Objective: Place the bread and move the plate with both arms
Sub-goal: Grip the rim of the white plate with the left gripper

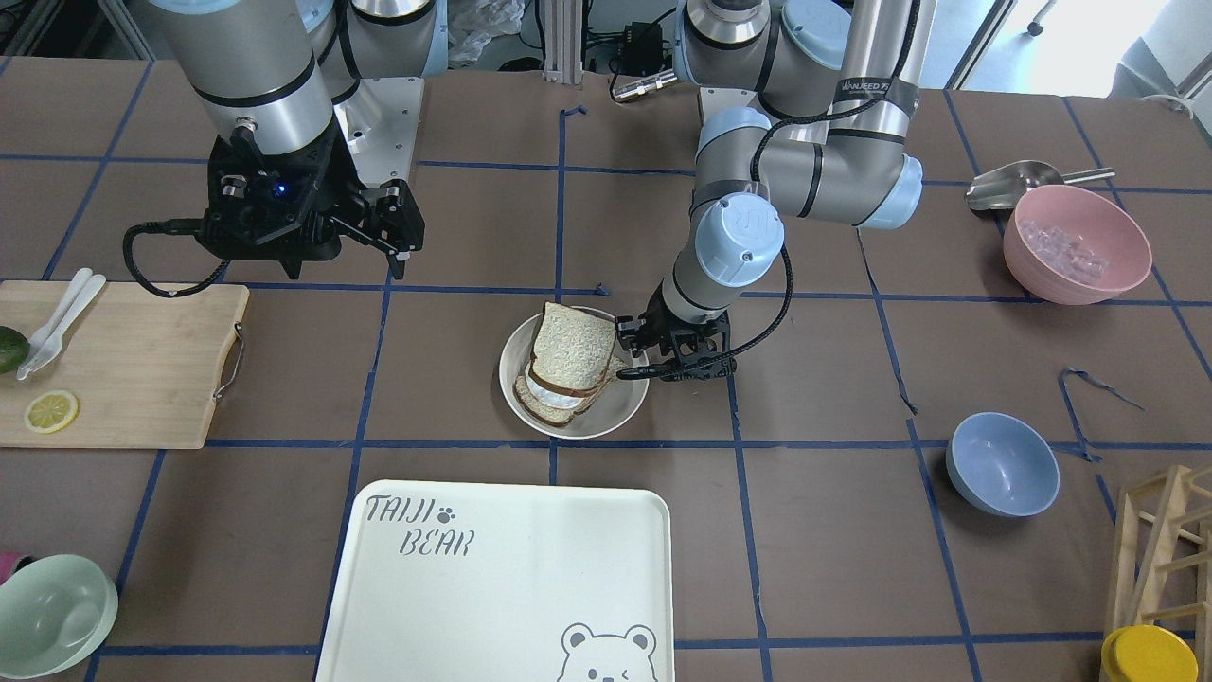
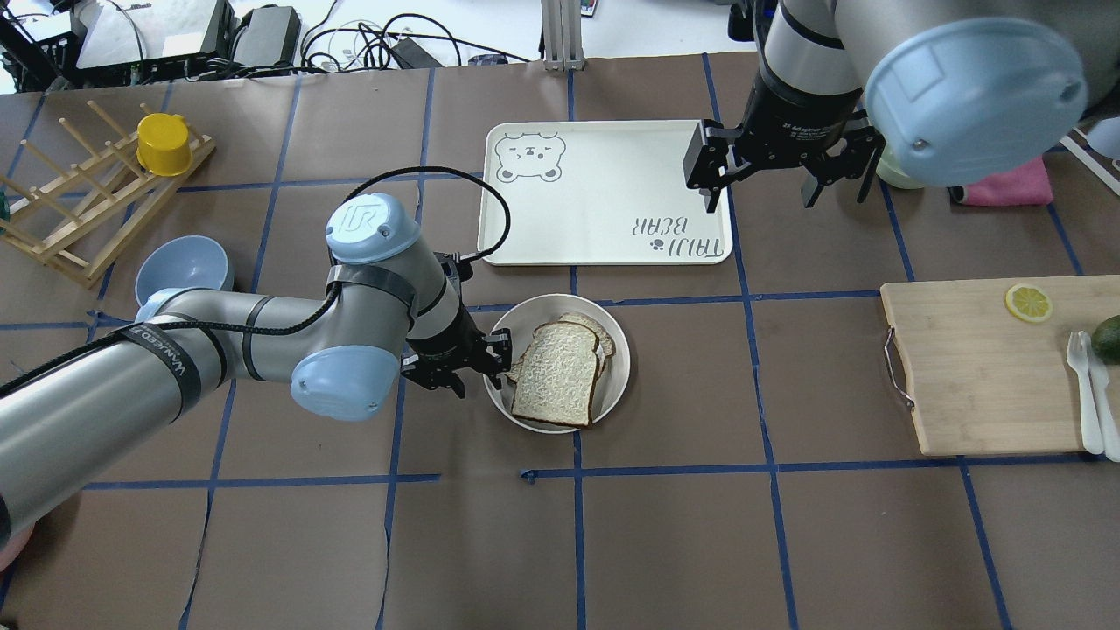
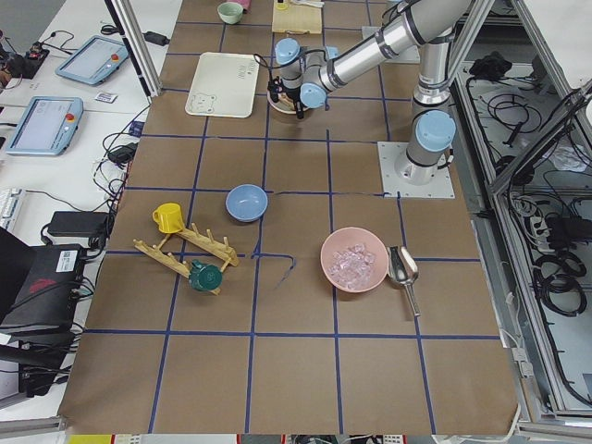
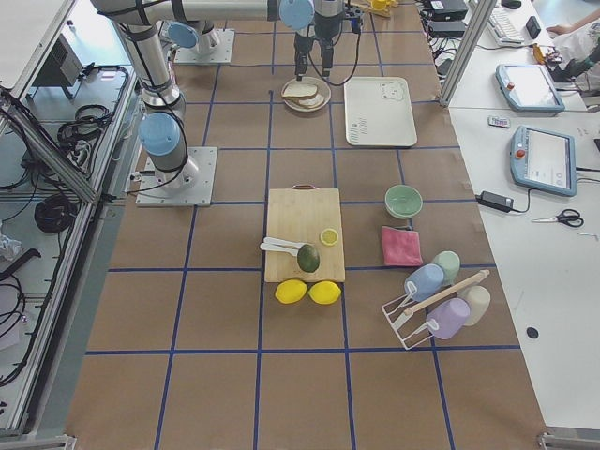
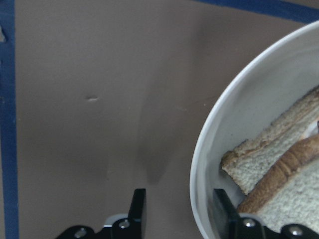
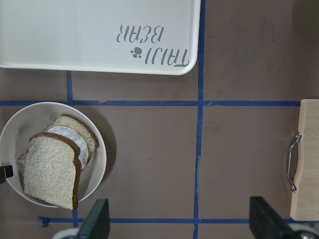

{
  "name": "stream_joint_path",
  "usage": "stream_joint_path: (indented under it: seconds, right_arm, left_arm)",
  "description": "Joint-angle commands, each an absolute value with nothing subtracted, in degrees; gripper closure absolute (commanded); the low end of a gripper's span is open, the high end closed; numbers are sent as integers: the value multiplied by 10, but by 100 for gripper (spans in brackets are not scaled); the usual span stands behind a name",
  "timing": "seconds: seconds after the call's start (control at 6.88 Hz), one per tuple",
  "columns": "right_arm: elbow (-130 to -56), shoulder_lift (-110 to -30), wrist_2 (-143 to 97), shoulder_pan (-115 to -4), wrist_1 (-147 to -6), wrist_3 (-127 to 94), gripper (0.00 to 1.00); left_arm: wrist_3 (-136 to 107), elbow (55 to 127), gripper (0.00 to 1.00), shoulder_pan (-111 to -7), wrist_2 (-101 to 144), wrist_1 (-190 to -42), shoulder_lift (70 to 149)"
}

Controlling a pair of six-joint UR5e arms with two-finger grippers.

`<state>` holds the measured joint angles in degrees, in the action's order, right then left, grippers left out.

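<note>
I next need to grab the plate by its thin bare rim with my left gripper to move it, as it spreads wider than my fingers, bread (image 1: 574,350) stacked in its middle.
The plain bread slice (image 1: 568,349) lies on top of an egg slice in the round cream plate (image 1: 620,415) at the table's middle. It shows the same way in the overhead view: bread (image 2: 560,374), plate (image 2: 617,337). My left gripper (image 2: 500,359) is low at the plate's edge and open, with the rim (image 5: 198,164) between its two fingers (image 5: 137,206), one outside and one inside. It grips nothing. My right gripper (image 2: 781,175) hangs high over the tray's corner, open wide and empty. Its wrist view shows the bread (image 6: 50,172) and the plate (image 6: 15,124) below.
The "TAIJI BEAR" tray (image 2: 604,188) lies just beyond the plate. A wooden cutting board (image 2: 980,367) with a lemon slice, cutlery and an avocado is on my right. A blue bowl (image 2: 182,264) and a dish rack (image 2: 87,201) are on my left.
</note>
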<state>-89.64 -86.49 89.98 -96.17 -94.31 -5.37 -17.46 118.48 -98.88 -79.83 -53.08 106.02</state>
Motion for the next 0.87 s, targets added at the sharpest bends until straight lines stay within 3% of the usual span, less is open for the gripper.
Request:
stream_joint_path:
  seconds: [0.0,0.15,0.29,0.73]
  right_arm:
    - [-896,-865,900,-962,-943,-54,0]
    - [-896,-865,898,-962,-944,-54,0]
    - [-895,-865,898,-962,-944,-54,0]
    - [-896,-872,899,-961,-943,-54,0]
  left_arm:
    - [-176,1185,63,-989,-797,-519,1067]
    - [-175,1184,73,-989,-797,-518,1067]
    - [-175,1184,97,-989,-797,-517,1066]
    - [-168,1176,100,-989,-796,-514,1048]
